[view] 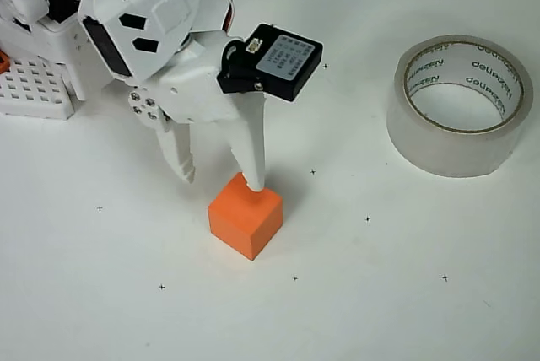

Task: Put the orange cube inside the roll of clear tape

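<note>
The orange cube needs to be picked up next by its opposite sides, so my gripper can drop it inside the roll of clear tape (458, 104).
The orange cube (246, 216) rests on the white table below centre in the overhead view. My white gripper (221, 179) comes down from the upper left and stands open. Its right fingertip (253, 177) lies over the cube's top back edge; the left fingertip (187, 171) hangs to the cube's upper left, apart from it. Nothing is held. The roll of clear tape (458, 104) lies flat at the upper right, hole up, green lettering on its whitish core, well away from the cube.
The arm's white base and a perforated white block (34, 87) fill the upper left corner. A black module (274, 61) sits on the gripper's wrist. Small black cross marks (313, 172) dot the white table (380, 293).
</note>
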Robot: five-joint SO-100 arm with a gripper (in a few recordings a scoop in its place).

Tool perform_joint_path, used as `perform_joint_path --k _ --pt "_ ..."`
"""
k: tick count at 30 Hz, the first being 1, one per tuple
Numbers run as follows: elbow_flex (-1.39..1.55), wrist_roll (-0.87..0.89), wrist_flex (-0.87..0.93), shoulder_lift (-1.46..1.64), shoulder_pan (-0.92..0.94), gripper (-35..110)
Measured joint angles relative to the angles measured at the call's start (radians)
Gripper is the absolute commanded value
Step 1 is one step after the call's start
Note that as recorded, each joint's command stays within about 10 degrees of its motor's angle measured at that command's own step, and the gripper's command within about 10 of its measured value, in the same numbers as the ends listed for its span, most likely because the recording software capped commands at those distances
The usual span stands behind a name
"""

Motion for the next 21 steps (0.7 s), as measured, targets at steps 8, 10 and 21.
perform_joint_path --k 8,10,21 --pt "-0.028 -0.014 -0.044 -0.086 0.002 39" --pt "-0.037 -0.017 -0.049 -0.107 0.002 39" --pt "-0.117 -0.034 -0.084 -0.252 0.002 39"
